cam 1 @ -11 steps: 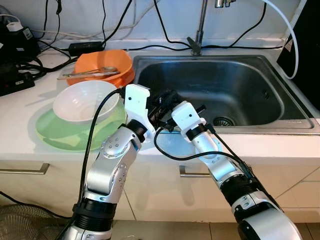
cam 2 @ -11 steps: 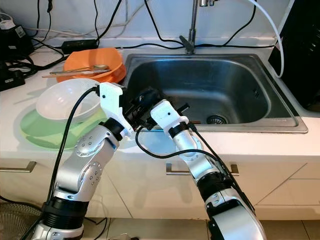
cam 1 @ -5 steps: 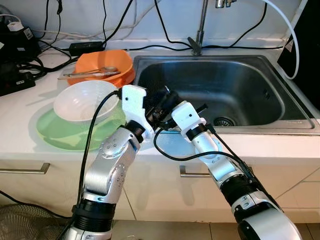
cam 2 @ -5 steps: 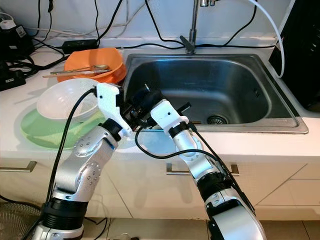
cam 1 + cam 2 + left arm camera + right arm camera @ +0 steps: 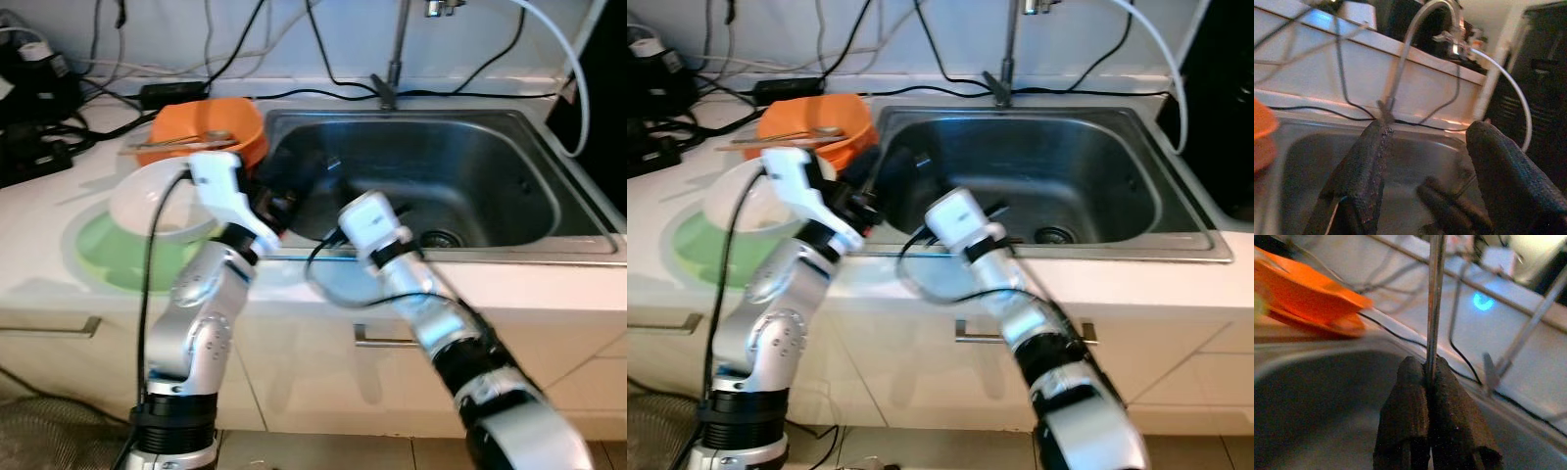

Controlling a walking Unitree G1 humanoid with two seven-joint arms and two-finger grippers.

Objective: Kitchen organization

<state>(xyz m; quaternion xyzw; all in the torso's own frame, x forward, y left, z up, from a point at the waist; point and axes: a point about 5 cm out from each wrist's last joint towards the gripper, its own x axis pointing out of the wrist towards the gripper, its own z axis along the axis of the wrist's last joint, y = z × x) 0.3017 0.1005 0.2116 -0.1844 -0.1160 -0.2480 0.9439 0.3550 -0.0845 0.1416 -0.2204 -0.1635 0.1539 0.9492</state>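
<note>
I need to grab the white bowl by its thin near rim (image 5: 163, 232) with my left gripper next, because the bowl's round body is wider than my open fingers.
My right gripper (image 5: 1427, 377) is shut on a thin metal utensil handle (image 5: 1434, 293) that stands up from between its fingers. In the eye views it reaches over the front left part of the steel sink (image 5: 470, 176), its white wrist (image 5: 372, 220) at the sink's front rim. My left gripper (image 5: 1425, 132) is open with nothing between its fingers, and sits at the sink's left edge (image 5: 277, 203) facing the basin and faucet (image 5: 1400, 73). An orange bowl (image 5: 211, 132) with utensils (image 5: 181, 140) across it stands behind a white bowl (image 5: 147, 201) on a green plate (image 5: 103, 259).
Black cables and power adapters (image 5: 39, 127) lie on the counter at the back left. A white hose (image 5: 568, 69) curves down at the right of the sink. The drain (image 5: 441, 238) lies in the basin. Cabinet handles (image 5: 392, 343) sit below the counter edge.
My left arm has swung left, away from the right gripper, toward the white bowl. The right arm has shifted slightly over the sink. The views are now blurred.
</note>
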